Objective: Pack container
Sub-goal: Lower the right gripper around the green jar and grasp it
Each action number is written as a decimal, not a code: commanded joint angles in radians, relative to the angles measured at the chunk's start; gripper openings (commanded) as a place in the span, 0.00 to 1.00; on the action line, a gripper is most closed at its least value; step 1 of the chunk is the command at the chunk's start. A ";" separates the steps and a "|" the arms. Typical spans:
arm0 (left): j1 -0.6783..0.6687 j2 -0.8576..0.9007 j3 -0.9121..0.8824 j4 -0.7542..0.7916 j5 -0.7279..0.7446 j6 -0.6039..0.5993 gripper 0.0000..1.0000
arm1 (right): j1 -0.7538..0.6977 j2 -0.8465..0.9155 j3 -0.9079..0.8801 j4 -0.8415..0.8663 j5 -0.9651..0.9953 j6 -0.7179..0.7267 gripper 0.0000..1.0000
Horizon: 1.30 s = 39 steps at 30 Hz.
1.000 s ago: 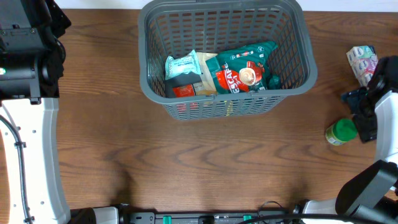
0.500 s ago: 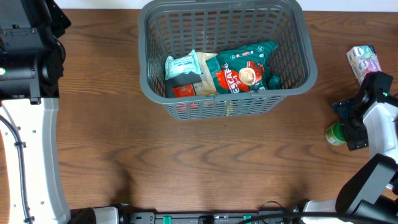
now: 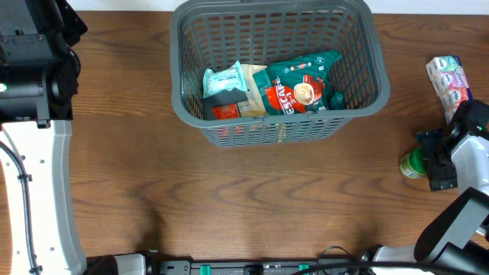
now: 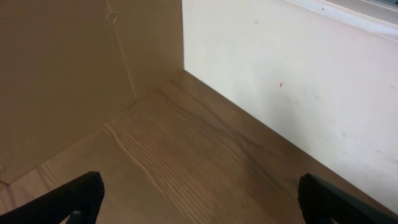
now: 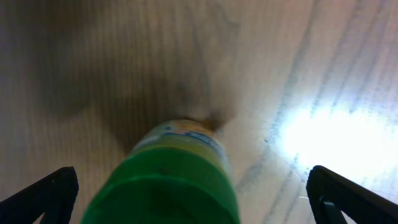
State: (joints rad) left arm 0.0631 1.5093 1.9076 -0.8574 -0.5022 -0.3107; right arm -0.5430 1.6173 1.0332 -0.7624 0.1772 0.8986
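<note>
My right gripper's fingers are over the jar's green lid (image 3: 417,158), above its labelled body (image 3: 409,169). My right gripper should go lower before it closes on the jar.
The container (image 3: 180,92), a large dark grey slotted basket, stands at the back middle of the table. Inside it lie a green coffee pouch (image 3: 299,84), a pale blue packet (image 3: 224,81) and a red item (image 3: 226,112). My right gripper (image 3: 432,161) is open at the right edge, right beside a small green-lidded jar (image 3: 411,163). In the right wrist view the jar's green lid (image 5: 166,190) fills the space between the wide-apart fingers (image 5: 50,196) of the right gripper (image 5: 193,198). My left gripper (image 4: 199,200) is open over bare wood, holding nothing.
A small pastel-printed packet (image 3: 446,75) lies at the far right, behind the right arm. The left arm's dark body (image 3: 30,65) sits at the far left. A pale wall (image 4: 298,81) meets the wooden surface in the left wrist view.
My right gripper has moved forward and down onto the green-lidded jar, now covering part of it. The left arm and the basket's contents have not moved.
</note>
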 commanded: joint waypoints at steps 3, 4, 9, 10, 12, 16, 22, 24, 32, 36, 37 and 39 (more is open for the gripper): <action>0.004 0.000 0.001 -0.002 -0.018 0.002 0.99 | -0.006 0.012 -0.004 0.031 -0.040 -0.014 0.99; 0.004 0.000 0.001 -0.002 -0.018 0.002 0.99 | -0.006 0.016 -0.004 0.037 -0.049 -0.018 0.99; 0.004 0.000 0.001 -0.002 -0.018 0.002 0.99 | -0.005 0.066 -0.004 0.056 -0.071 -0.017 0.99; 0.004 0.000 0.001 -0.002 -0.018 0.002 0.99 | -0.005 0.080 -0.004 0.057 -0.074 -0.017 0.99; 0.004 0.000 0.001 -0.002 -0.018 0.002 0.99 | -0.005 0.105 -0.004 0.062 -0.074 -0.017 0.99; 0.004 0.000 0.001 -0.002 -0.018 0.002 0.99 | -0.005 0.149 -0.004 0.068 -0.074 -0.017 0.99; 0.004 0.000 0.001 -0.002 -0.018 0.002 0.99 | -0.005 0.182 -0.004 0.074 -0.073 -0.018 0.95; 0.004 0.000 0.001 -0.002 -0.018 0.002 0.98 | -0.005 0.184 -0.004 0.075 -0.074 -0.018 0.85; 0.004 0.000 0.001 -0.002 -0.018 0.002 0.98 | -0.005 0.184 -0.004 0.075 -0.074 -0.018 0.01; 0.004 0.000 0.001 -0.002 -0.018 0.002 0.98 | -0.002 0.183 -0.004 0.077 -0.074 -0.033 0.01; 0.004 0.000 0.001 -0.002 -0.018 0.002 0.99 | 0.002 0.182 -0.003 0.079 -0.074 -0.047 0.01; 0.004 0.000 0.001 -0.002 -0.018 0.002 0.99 | 0.011 0.176 0.004 0.079 -0.074 -0.068 0.01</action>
State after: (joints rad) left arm 0.0631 1.5089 1.9076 -0.8574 -0.5022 -0.3107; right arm -0.5426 1.7752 1.0393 -0.6823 0.0956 0.8684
